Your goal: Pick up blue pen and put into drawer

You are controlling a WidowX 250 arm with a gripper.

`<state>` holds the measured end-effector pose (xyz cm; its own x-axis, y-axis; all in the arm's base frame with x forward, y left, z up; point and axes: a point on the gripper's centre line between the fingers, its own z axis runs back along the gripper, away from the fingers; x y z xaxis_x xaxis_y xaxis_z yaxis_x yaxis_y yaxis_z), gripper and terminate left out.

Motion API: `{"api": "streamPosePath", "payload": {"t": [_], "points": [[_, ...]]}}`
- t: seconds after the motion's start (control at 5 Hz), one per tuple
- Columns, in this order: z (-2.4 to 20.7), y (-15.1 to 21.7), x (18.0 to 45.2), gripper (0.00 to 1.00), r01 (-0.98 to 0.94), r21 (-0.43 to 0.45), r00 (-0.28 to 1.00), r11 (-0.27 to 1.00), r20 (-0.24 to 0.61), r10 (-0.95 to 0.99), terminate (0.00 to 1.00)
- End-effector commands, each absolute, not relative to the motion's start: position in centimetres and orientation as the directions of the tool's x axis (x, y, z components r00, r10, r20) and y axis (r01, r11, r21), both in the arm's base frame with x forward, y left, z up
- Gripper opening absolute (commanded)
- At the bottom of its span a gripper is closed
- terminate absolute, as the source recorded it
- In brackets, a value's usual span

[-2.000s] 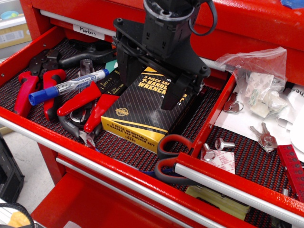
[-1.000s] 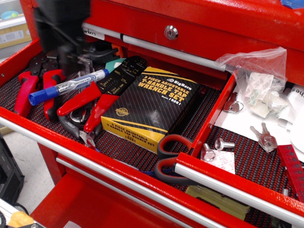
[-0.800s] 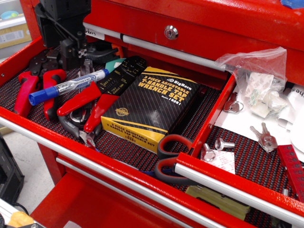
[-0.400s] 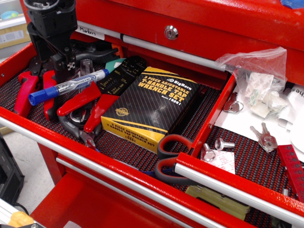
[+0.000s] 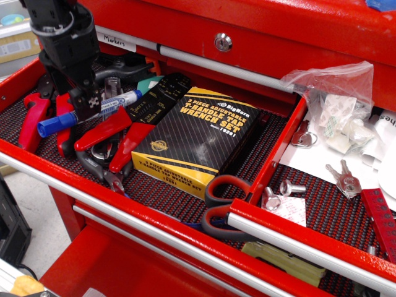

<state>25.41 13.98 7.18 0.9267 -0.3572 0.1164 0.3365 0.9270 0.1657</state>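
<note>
I need to put the blue pen (image 5: 99, 109) into the drawer, so next my gripper needs to take hold of the pen's body just behind the blue cap.
The blue pen (image 5: 99, 109) lies across the red-handled pliers (image 5: 108, 133) in the left drawer, with its blue cap (image 5: 48, 126) pointing to the front left. My black gripper (image 5: 75, 101) has come down from the upper left over the pen's barrel. Its jaws stand open, one finger on each side of the barrel, just behind the cap. The pen still rests on the pliers. The drawer (image 5: 328, 207) with the mesh liner, keys (image 5: 346, 180) and bolts (image 5: 291, 187) stands open at the right.
A black-yellow wrench set box (image 5: 195, 139) fills the middle of the left drawer. Red-handled scissors (image 5: 226, 204) lie at its front right corner. A red drawer wall (image 5: 281, 148) divides the two drawers. A plastic bag (image 5: 334, 99) and papers lie in the right drawer.
My gripper has moved from above the wrench box to the far left and come down around the pen. The pen has not moved.
</note>
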Motion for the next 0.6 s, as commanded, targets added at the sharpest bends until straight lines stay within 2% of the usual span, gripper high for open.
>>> {"api": "streamPosePath", "payload": {"t": [0.0, 0.4], "points": [[6.2, 14.4, 26.0, 1.0, 0.342, 0.18, 0.918, 0.922, 0.147, -0.369, 0.0], [5.1, 15.0, 26.2, 1.0, 0.336, 0.151, 0.92, 0.93, 0.16, -0.358, 0.0]]}}
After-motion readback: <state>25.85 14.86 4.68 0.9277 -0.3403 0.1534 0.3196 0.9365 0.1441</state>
